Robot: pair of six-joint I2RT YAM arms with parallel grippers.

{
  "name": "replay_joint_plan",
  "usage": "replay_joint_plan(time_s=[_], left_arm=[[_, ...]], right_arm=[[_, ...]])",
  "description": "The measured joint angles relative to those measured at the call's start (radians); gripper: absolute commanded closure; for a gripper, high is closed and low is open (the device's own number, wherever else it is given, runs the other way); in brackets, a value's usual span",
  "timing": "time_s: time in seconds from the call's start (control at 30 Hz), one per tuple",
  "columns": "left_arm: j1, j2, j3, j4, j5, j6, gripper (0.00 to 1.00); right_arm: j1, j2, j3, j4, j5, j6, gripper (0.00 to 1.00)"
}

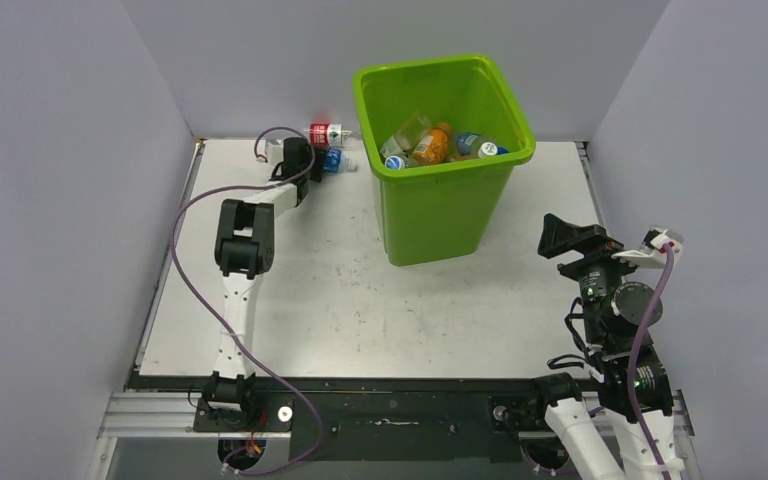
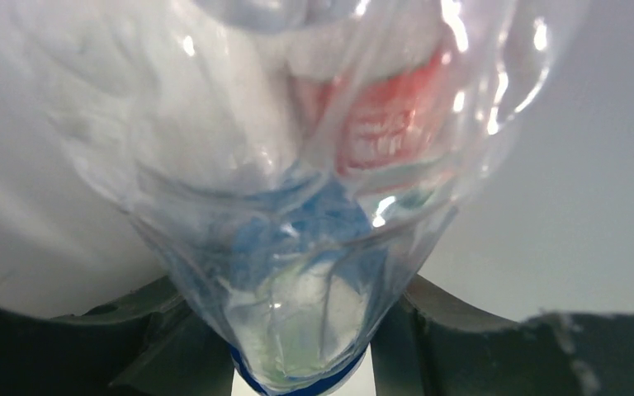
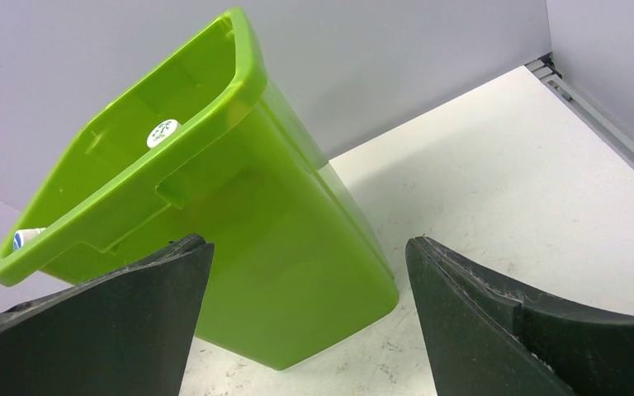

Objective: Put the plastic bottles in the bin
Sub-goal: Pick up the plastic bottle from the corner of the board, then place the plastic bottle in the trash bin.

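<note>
The left gripper has both fingers shut against the sides of the blue-labelled bottle in the left wrist view, so the bottle would come up with the gripper if it lifted now.
The lime-green bin (image 1: 440, 200) stands at the back middle of the table and holds several bottles, among them an orange one (image 1: 432, 143). Two bottles lie at the back wall left of the bin: a red-labelled one (image 1: 326, 133) and a clear, crushed, blue-labelled one (image 1: 334, 160). My left gripper (image 1: 312, 162) is shut on the blue-labelled bottle (image 2: 297, 247), which fills the left wrist view between the two fingers (image 2: 157, 338); the red-labelled bottle (image 2: 388, 124) shows through it. My right gripper (image 1: 558, 238) is open and empty, right of the bin, facing it (image 3: 307, 241).
White walls close in the table at the back and both sides. The bin (image 3: 297, 206) stands tilted in the right wrist view, with a white cap (image 3: 163, 132) showing inside it. A purple cable (image 1: 185, 215) loops beside the left arm.
</note>
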State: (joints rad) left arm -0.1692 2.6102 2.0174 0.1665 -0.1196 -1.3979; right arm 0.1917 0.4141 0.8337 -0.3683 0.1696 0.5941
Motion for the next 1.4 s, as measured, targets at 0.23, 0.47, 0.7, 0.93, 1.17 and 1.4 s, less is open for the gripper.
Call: replay_joint_plan(time_s=[0.23, 0.47, 0.7, 0.93, 1.17, 1.4], left_arm=[[0.037, -0.304, -0.453, 0.139, 0.028, 0.024, 0.72], [0.119, -0.808, -0.708, 0.216, 0.058, 0.119, 0.74], [0.115, -1.311, -0.779, 0.282, 0.139, 0.253, 0.77], [0.033, -1.493, -0.775, 0.300, 0.378, 0.321, 0.77], [-0.138, -1.585, -0.807, 0.277, 0.603, 0.404, 0.76], [-0.229, -1.595, -0.805, 0.317, 0.724, 0.398, 0.76]], right_arm=[[0.000, 0.017, 0.036, -0.008, -0.025, -0.011, 0.10], [0.008, 0.032, 0.141, 0.019, -0.119, -0.026, 0.10], [0.023, 0.103, 0.249, 0.109, -0.303, -0.024, 0.10], [0.055, 0.254, 0.372, 0.288, -0.578, 0.037, 0.10], [0.098, 0.476, 0.490, 0.489, -0.787, 0.190, 0.10], [0.328, 0.743, 0.697, 0.344, -0.792, 0.108, 0.10]])
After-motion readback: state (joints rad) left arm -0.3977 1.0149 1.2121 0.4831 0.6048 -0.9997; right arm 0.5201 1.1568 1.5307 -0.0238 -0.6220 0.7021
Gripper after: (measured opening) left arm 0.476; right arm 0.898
